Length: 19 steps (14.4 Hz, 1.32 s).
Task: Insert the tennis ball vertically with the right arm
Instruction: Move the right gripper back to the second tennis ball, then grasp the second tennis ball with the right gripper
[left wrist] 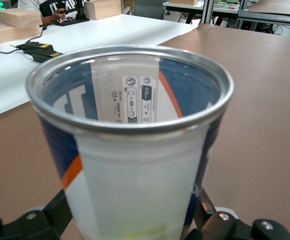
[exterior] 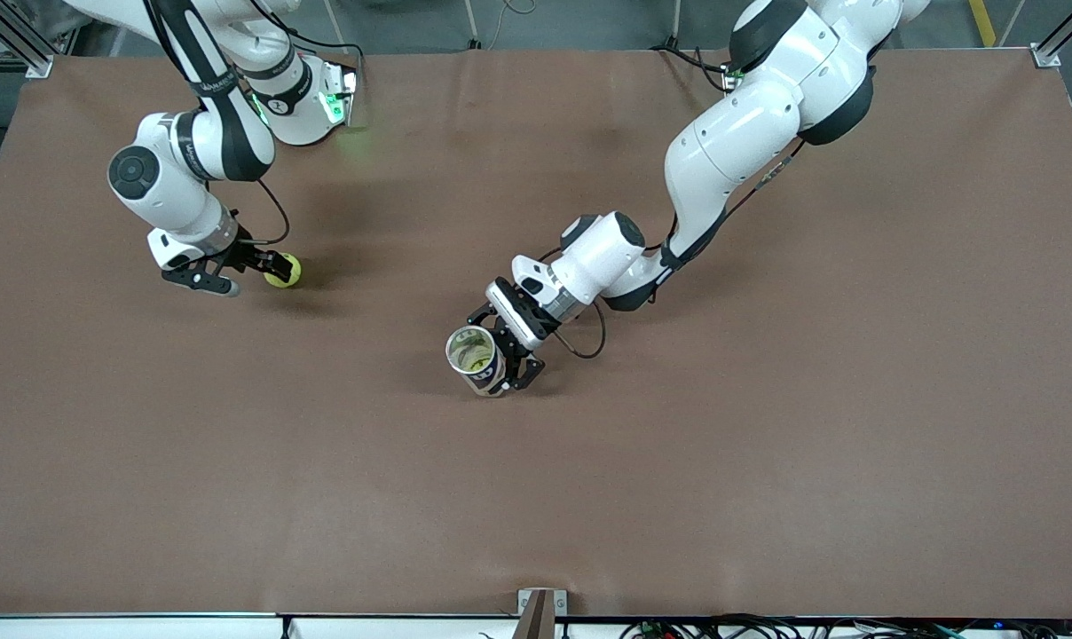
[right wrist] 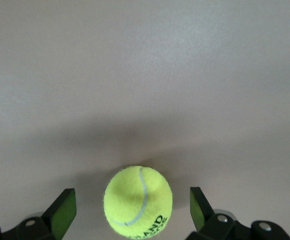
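Note:
The tennis ball needs to be inserted into the can (exterior: 474, 358), so the robot's right gripper should next take hold of the ball around its round felt middle (exterior: 285, 272).
A yellow-green tennis ball (exterior: 282, 270) lies on the brown table toward the right arm's end. My right gripper (exterior: 254, 273) is low at the ball and open. In the right wrist view the ball (right wrist: 138, 202) sits between the two fingers (right wrist: 63, 211), with a gap on each side. My left gripper (exterior: 507, 362) is shut on a clear ball can (exterior: 474, 358) with a blue, white and orange label and a metal rim. It holds the can near the table's middle, mouth tilted up. The can (left wrist: 134, 125) fills the left wrist view. Something yellow-green shows at its bottom.
The brown table mat (exterior: 767, 444) spreads wide around both grippers. A small metal bracket (exterior: 540, 603) sits at the table edge nearest the front camera. In the left wrist view, a white table (left wrist: 59, 60) with wooden blocks stands past the brown table's edge.

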Tool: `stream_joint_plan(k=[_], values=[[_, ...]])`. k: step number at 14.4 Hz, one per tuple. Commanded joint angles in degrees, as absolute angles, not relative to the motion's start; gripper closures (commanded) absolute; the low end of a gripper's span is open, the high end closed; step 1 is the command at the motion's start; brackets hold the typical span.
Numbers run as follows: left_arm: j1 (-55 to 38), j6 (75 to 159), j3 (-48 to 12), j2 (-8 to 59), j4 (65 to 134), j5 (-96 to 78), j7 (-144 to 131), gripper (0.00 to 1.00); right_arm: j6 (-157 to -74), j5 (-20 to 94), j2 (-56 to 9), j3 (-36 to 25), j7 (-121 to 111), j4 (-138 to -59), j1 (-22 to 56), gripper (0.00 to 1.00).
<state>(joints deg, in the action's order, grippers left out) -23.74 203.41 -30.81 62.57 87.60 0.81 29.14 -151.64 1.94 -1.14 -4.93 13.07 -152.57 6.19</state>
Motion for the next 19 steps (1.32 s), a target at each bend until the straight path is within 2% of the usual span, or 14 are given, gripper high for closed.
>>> stream_joint_plan(k=[1,12,15,16,17,18,19], values=[[-23.82,203.47,-30.85,62.75,87.36,1.49,28.65,0.00,-154.77,0.97,-2.11,-5.01,13.10,-154.60,7.03,0.00],[-24.17,203.47,-30.85,62.67,87.97,1.49,28.65,0.00,-155.04,0.97,-4.65,-4.92,13.18,-155.13,7.21,0.00],[-23.82,203.47,-30.85,62.49,88.59,1.58,28.65,0.00,-156.53,0.97,-5.80,-4.92,13.18,-155.13,7.29,0.08],[-23.73,203.55,-30.85,62.40,88.77,1.58,28.65,0.00,-156.53,0.97,-5.80,-4.92,13.18,-155.13,7.29,0.15],[-23.56,203.47,-30.85,62.32,89.12,1.58,28.65,0.00,-156.53,0.97,-5.80,-4.92,13.27,-155.04,7.21,0.26],[-23.47,203.47,-30.85,62.23,89.21,1.58,28.65,0.00,-156.45,0.97,-5.71,-4.83,13.36,-154.95,7.21,0.42],[-23.47,203.47,-30.85,62.23,89.21,1.58,28.65,0.00,-156.27,0.97,-5.71,-4.83,13.53,-154.86,6.95,0.64]])
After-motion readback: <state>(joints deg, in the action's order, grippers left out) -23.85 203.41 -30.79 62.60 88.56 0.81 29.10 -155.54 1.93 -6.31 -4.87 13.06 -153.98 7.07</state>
